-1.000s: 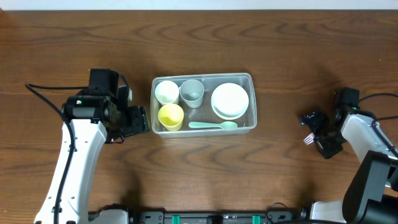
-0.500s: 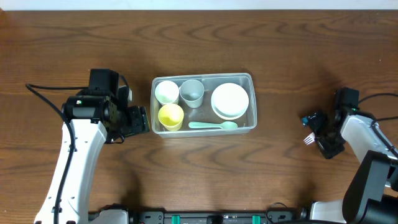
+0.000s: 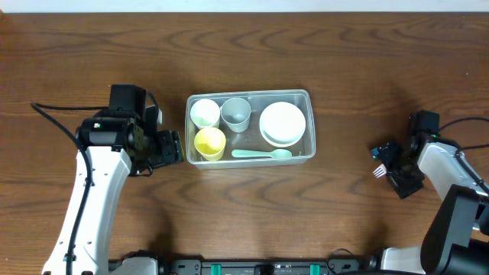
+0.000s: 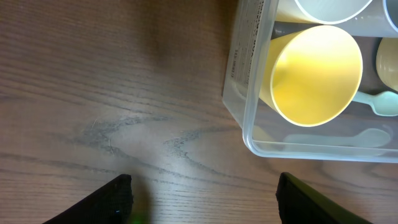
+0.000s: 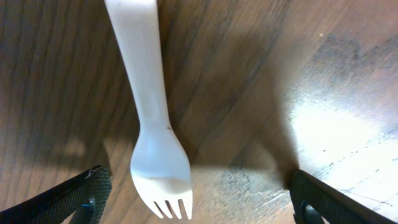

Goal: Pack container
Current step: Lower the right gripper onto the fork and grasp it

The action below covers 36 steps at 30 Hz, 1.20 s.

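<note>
Both fingers of my right gripper meet their shadows on the tabletop on either side of the tined head [image 3: 380, 170] [image 5: 161, 169], so it will close on the fork.
The clear rectangular container [image 3: 263, 94] stands mid-table and holds a white cup [image 3: 205, 113], a grey cup [image 3: 236, 113], a white bowl [image 3: 283, 124], a yellow cup [image 3: 209, 142] and a mint spoon [image 3: 262, 153]. My left gripper [image 3: 173, 147] is open and empty just left of the container; its wrist view shows the container's corner [image 4: 247, 118] and the yellow cup [image 4: 317, 74] beyond the open fingers [image 4: 202, 199]. My right gripper [image 3: 388, 166] is open at the far right, low over a white plastic fork [image 3: 378, 172]. The fork [image 5: 152, 124] lies flat on the wood between the spread fingers [image 5: 199, 199], not gripped.
The table is dark wood [image 3: 344, 61]. Black cables [image 3: 466, 120] trail from the left arm [image 3: 53, 114] and the right arm. The table's far edge runs along the top of the overhead view.
My right gripper has shifted slightly toward the table's front, staying over the fork. The left arm and the container's contents have not moved.
</note>
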Each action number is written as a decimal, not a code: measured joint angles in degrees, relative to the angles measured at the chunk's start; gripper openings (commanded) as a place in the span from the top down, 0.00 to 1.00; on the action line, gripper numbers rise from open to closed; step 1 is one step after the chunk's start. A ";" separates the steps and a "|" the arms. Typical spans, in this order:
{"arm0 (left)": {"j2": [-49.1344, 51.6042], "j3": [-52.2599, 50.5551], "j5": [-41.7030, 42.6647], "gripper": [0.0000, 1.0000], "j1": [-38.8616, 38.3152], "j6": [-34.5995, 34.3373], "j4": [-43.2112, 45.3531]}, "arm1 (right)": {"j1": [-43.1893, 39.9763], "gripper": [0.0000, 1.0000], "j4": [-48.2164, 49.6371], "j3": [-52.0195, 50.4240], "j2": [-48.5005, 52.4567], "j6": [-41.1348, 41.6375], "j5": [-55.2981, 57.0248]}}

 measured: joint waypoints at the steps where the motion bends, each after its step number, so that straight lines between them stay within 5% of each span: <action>1: 0.00 0.00 0.00 0.25 0.00 0.00 0.00 | 0.00 0.06 0.00 0.00 0.00 0.04 0.02; 7: 0.00 0.00 0.00 0.25 0.00 0.00 0.00 | 0.00 0.12 -0.07 -0.02 0.00 0.26 0.33; 19: 0.00 0.00 0.00 0.25 0.00 -0.02 0.00 | -0.04 0.60 -0.17 -0.20 0.00 0.94 0.57; 36: 0.00 0.00 0.00 0.25 0.00 0.00 0.00 | -0.04 0.76 -0.13 -0.28 0.02 1.09 0.66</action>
